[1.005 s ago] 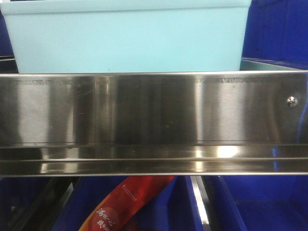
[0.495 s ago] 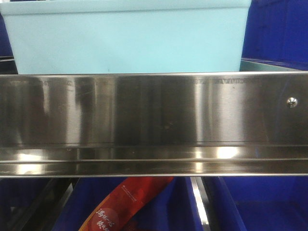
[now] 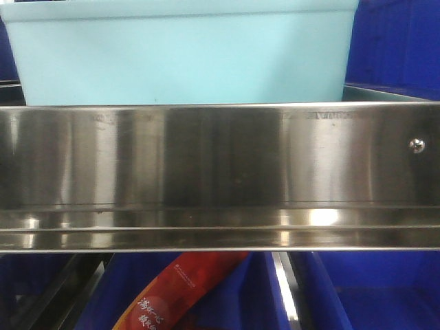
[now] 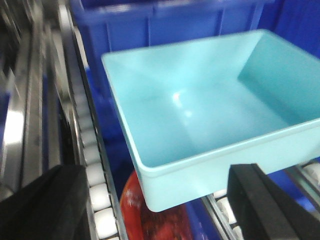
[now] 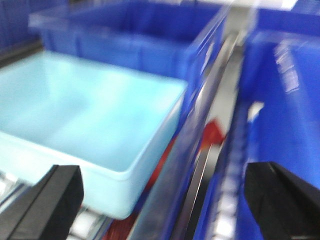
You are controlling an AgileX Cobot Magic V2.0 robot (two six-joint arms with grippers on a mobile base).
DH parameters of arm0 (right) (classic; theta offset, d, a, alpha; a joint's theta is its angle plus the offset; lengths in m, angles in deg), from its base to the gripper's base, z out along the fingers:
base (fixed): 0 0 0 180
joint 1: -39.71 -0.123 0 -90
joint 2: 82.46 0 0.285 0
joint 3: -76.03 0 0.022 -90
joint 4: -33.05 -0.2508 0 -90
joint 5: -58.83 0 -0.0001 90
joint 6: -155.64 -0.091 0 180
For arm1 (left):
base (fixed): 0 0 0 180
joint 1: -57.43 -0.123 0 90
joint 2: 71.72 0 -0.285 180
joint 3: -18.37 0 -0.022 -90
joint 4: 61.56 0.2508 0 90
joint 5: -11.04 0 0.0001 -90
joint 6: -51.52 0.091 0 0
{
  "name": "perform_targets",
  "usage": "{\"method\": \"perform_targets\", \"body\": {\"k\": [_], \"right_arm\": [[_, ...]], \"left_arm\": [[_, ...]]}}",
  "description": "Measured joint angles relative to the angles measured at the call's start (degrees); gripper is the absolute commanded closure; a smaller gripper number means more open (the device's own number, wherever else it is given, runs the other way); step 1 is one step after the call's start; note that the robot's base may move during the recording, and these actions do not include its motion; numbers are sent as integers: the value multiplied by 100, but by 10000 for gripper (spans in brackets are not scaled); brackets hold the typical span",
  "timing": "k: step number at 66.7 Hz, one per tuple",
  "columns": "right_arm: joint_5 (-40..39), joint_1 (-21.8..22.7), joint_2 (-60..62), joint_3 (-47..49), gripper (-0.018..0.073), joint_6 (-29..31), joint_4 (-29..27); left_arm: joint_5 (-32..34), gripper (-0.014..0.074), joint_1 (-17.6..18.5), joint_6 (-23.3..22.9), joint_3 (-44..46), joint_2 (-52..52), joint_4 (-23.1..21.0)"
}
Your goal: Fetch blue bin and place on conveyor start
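I will grab the bin by its short side rim (image 4: 120,107) with my left gripper next. Then I can fetch the blue bin (image 4: 200,107) for the conveyor start.
The blue bin (image 3: 179,58) is an empty light cyan tub standing on the shelf behind a steel rail. In the left wrist view the blue bin (image 4: 200,105) rests on roller tracks, and its near left corner lies between the spread black fingers of my left gripper (image 4: 155,200), which is open and apart from it. The right wrist view is blurred. There the blue bin (image 5: 85,110) is at the left, and my right gripper (image 5: 162,200) is open over the gap beside the bin's right corner, holding nothing. The conveyor start is out of view.
A shiny stainless-steel shelf rail (image 3: 220,158) spans the front view. Dark blue ribbed bins stand behind (image 4: 165,25) and to the right (image 5: 295,115) of the cyan tub. White rollers (image 4: 95,175) run along its left. A red packet (image 3: 185,282) lies on the level below.
The bin and shelf stand as before in the front view. Only the reflections on the steel rail have shifted a little.
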Motion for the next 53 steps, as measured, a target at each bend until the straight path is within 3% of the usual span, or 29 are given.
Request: {"method": "perform_targets", "body": {"k": [14,30,53], "right_arm": [[947,-25,-1547,1356,12,-540,101],[1847,-39,-2986,2812,12,-1106,472],[2056,-108,-4472,3490,12,-1225,492]], "left_arm": [[-755,120,20,-277,1288,1323,70],[-1593,120,20,-860,2546,2654,773],[-1535,120,43,-990,2913,4050,836]]}}
